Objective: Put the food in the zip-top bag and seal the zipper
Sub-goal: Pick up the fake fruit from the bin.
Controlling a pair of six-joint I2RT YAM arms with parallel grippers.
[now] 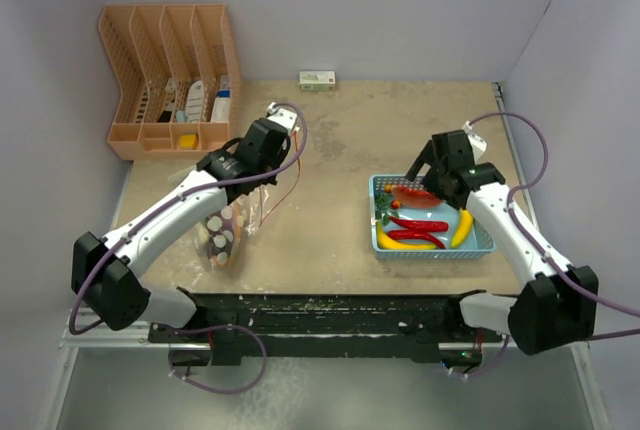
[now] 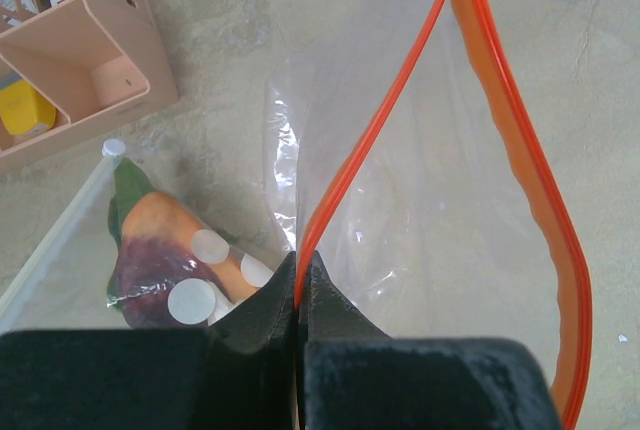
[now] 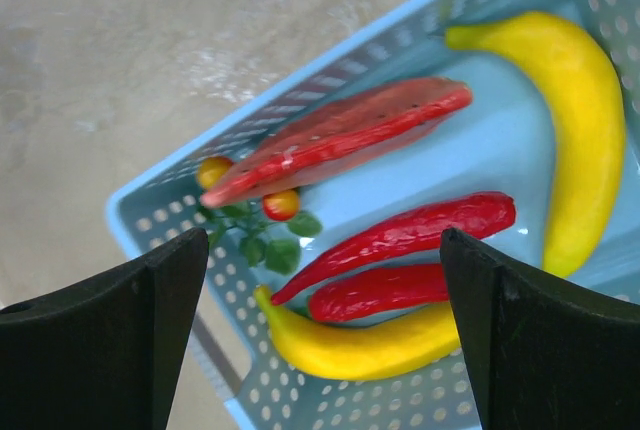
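I should next use my right gripper to grab the flat orange-red piece across its exposed red edge point(image 1: 416, 199), so its body stays free to go into the zip-top bag point(image 1: 228, 230).
My left gripper point(image 2: 300, 262) is shut on the red-orange zipper point(image 2: 380, 125) of the clear plain zip-top bag point(image 1: 228, 230) and holds its mouth up and open. One toy food, orange and purple with a green top point(image 2: 160, 250), lies inside another, dotted bag beside the held one, which is empty. My right gripper point(image 3: 325, 250) is open above the light blue basket point(image 1: 484, 243), over two red chili peppers point(image 3: 410, 233), two yellow bananas point(image 3: 585, 110), a flat orange-red piece point(image 3: 340, 130) and a green leafy sprig with small tomatoes point(image 3: 265, 230). Its fingers point(image 3: 130, 320) touch nothing.
A peach-coloured divided organizer point(image 1: 170, 75) with small items stands at the back left, close to the bags. A small white box point(image 1: 317, 79) lies at the back wall. The basket sits near the right side of the table.
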